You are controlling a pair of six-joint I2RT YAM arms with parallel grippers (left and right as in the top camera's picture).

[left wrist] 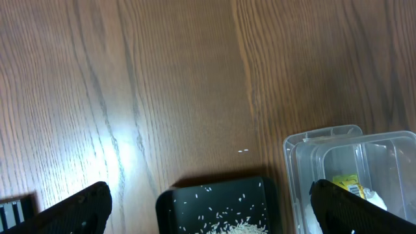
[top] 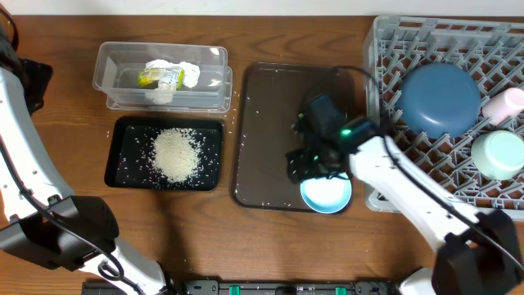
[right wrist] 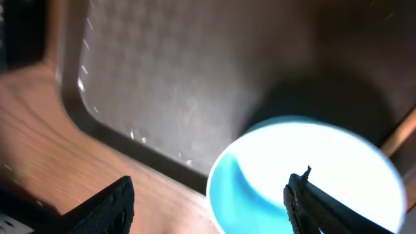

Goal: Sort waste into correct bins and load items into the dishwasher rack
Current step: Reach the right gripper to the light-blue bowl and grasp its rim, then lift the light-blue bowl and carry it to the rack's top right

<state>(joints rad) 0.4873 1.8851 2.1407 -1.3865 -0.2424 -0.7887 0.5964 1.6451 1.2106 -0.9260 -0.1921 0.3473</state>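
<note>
My right gripper needs to go lower before it closes, because the light blue bowl's rim is below its fingers. It would miss the bowl's rim if it closed now.
My right gripper [top: 311,172] hangs open over the light blue bowl [top: 326,197], which sits at the front edge of the brown serving tray [top: 262,123]. In the right wrist view the bowl's [right wrist: 273,175] near rim lies between the fingers of this gripper [right wrist: 214,208], one finger over its inside, the other outside it. The dishwasher rack [top: 385,49] holds the dark blue bowl [top: 440,98], pink cup [top: 503,105] and mint-green bowl [top: 498,154]. Rice [top: 175,153] lies in the black tray [top: 115,176]. Tissue [top: 182,72] and wrapper [top: 158,78] lie in the clear tub [top: 110,78]. My left gripper [left wrist: 208,214] is wide open and holds nothing.
A few stray rice grains dot the brown serving tray. In the left wrist view the black tray [left wrist: 169,201] and the clear tub [left wrist: 299,156] sit side by side on the wooden table [left wrist: 162,84]. The left arm stands along the table's left edge.
</note>
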